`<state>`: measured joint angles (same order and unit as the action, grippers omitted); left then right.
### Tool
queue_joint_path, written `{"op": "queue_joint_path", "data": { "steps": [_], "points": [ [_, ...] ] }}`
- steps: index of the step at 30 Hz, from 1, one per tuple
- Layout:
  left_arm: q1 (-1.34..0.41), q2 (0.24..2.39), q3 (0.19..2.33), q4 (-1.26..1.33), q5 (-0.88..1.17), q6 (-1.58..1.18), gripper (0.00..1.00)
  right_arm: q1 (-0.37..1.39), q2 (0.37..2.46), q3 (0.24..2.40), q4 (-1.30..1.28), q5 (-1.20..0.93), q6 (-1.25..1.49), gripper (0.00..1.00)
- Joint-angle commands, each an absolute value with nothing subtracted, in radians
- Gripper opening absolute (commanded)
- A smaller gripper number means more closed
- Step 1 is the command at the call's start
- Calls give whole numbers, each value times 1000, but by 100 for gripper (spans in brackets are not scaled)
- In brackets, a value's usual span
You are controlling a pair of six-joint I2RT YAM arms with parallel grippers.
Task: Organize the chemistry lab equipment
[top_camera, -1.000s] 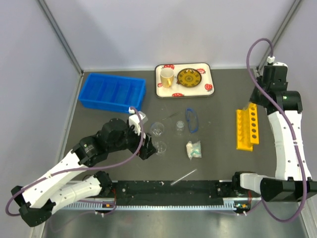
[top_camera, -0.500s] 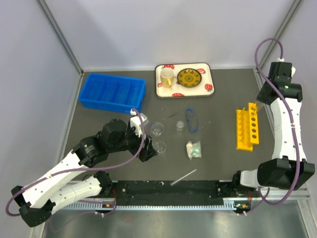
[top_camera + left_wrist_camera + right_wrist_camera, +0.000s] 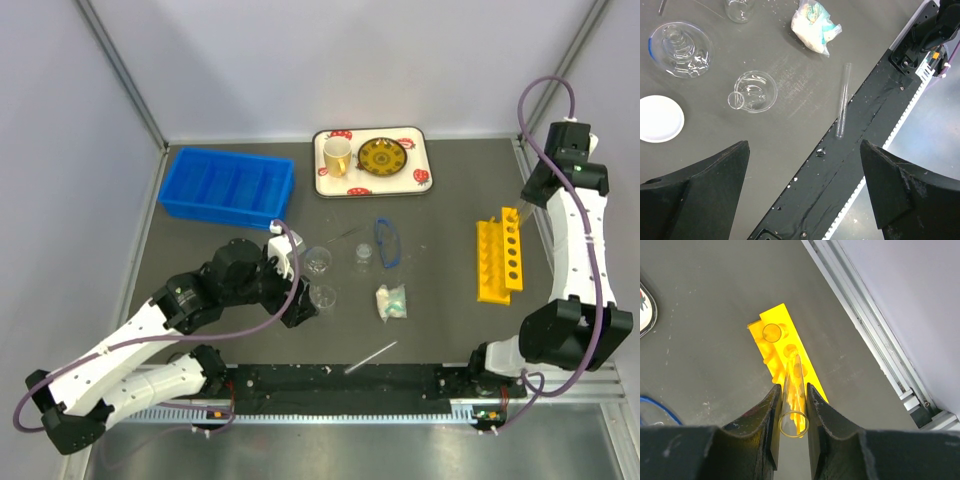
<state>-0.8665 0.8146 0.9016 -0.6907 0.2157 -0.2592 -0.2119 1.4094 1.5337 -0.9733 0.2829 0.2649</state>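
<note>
My right gripper needs to lower the tube before releasing it: its lower end is above the yellow rack's hole, and it would drop short if released now.
My right gripper is shut on a thin clear tube, held upright with its lower end over a hole of the yellow rack. From above, that gripper hangs at the rack's far end. My left gripper is open and empty above the table's near edge. Ahead of it lie a tipped beaker, a second beaker, a flat white disc, a packet and a loose tube. The blue-rimmed goggles lie mid-table.
A blue divided bin stands at the back left. A white tray at the back holds a yellow mug and a patterned plate. A black rail runs along the near edge.
The right arm has swung back and to the right, carrying the tube to the rack's far end. The left arm has barely shifted.
</note>
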Motion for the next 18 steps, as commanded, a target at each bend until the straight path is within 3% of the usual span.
{"op": "queue_joint_path", "data": {
  "steps": [1,18],
  "points": [
    [-870,819,946,-684,218,-238,97,-229,1433,1589,-934,273,270,12],
    [-868,838,946,-686,224,-225,97,-229,1516,1560,-931,238,287,12]
  ]
}}
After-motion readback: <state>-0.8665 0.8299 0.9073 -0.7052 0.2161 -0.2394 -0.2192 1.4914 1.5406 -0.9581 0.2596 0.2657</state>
